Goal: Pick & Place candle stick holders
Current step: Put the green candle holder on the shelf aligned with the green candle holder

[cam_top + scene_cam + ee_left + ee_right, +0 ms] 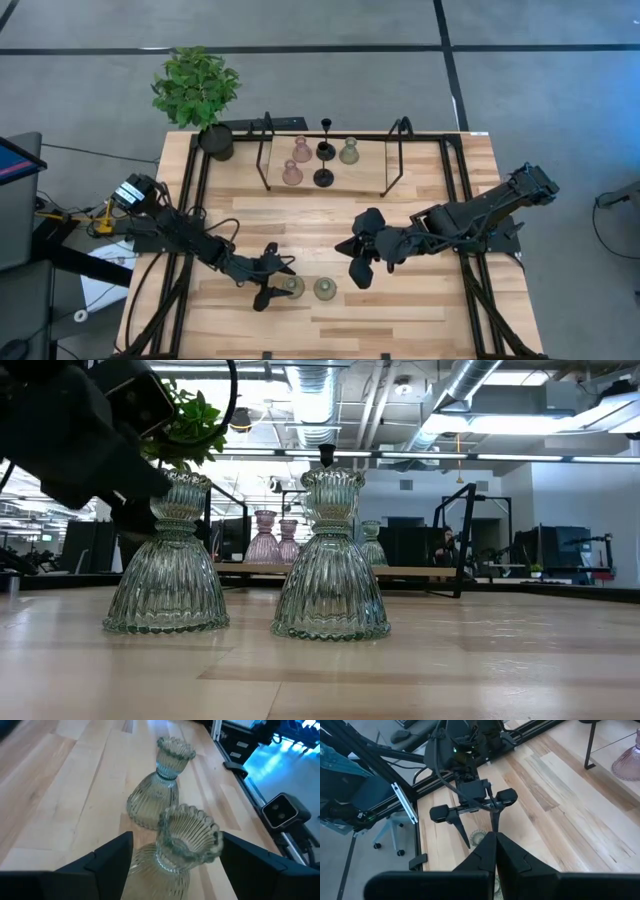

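Observation:
My left gripper is to grab the olive-green ribbed glass holder next by its narrow neck (pixel 293 286) (pixel 168 863), so that I can place it with the back holders.
Two olive-green ribbed glass holders stand upright on their wide bases near the table's front: one (pixel 292 287) and one to its right (pixel 325 289). My left gripper (pixel 283 280) is open, and its fingers stand on either side of the first holder's neck (pixel 187 840) without touching it. My right gripper (pixel 358 262) is shut and empty, above the table to the right of both. At the back stand two pink holders (pixel 301 150), one olive holder (pixel 348 152) and two black thin-stemmed holders (pixel 324 178).
A black pot with a green plant (pixel 215 140) stands at the far left corner. Two tall black wire frames (pixel 265 150) (pixel 398 150) flank the back holders. Black rails (pixel 190 180) run along the table's sides. Bare wood lies between the two groups.

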`<action>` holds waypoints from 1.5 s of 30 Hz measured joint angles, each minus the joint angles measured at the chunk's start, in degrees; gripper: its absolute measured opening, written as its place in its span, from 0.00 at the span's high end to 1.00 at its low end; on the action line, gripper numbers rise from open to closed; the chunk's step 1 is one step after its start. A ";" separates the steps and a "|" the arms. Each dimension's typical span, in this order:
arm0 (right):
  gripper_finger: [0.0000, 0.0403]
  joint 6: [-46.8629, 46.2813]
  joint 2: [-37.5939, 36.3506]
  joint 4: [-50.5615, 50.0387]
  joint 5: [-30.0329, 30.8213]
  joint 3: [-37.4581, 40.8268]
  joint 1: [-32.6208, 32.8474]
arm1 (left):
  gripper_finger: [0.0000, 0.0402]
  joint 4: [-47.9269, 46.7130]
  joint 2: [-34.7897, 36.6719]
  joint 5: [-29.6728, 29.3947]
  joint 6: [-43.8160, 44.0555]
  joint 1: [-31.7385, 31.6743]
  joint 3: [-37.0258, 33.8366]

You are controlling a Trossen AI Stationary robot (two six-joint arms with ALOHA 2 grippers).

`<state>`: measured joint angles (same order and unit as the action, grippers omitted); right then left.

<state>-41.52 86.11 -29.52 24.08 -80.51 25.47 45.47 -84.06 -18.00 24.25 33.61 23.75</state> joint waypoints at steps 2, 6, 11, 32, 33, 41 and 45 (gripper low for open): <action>1.00 0.00 0.00 -0.02 0.00 0.00 0.00 | 0.29 -0.16 -1.02 0.00 0.00 0.00 0.34; 1.00 -0.08 0.00 0.00 0.00 0.00 0.02 | 0.29 0.01 -4.75 0.02 0.00 0.02 1.91; 1.00 -0.09 0.00 -0.02 -0.02 0.00 0.43 | 0.29 0.99 -7.04 0.00 0.16 0.00 3.90; 1.00 0.04 0.00 -0.04 0.00 0.00 1.18 | 0.69 1.53 -7.03 -1.95 0.02 0.00 4.72; 1.00 0.06 0.00 -0.04 0.00 0.00 1.18 | 0.69 1.53 -7.03 -2.03 0.05 0.00 4.72; 1.00 1.16 -0.04 0.00 4.22 0.00 2.76 | 0.69 0.42 -4.12 -8.40 0.11 -1.90 4.43; 1.00 1.16 -0.68 0.04 5.22 -0.02 3.45 | 0.69 0.64 1.15 -8.45 -2.03 -4.67 4.51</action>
<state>-40.36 85.43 -29.47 29.30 -80.53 28.93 46.11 -82.91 -26.44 22.22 28.93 28.26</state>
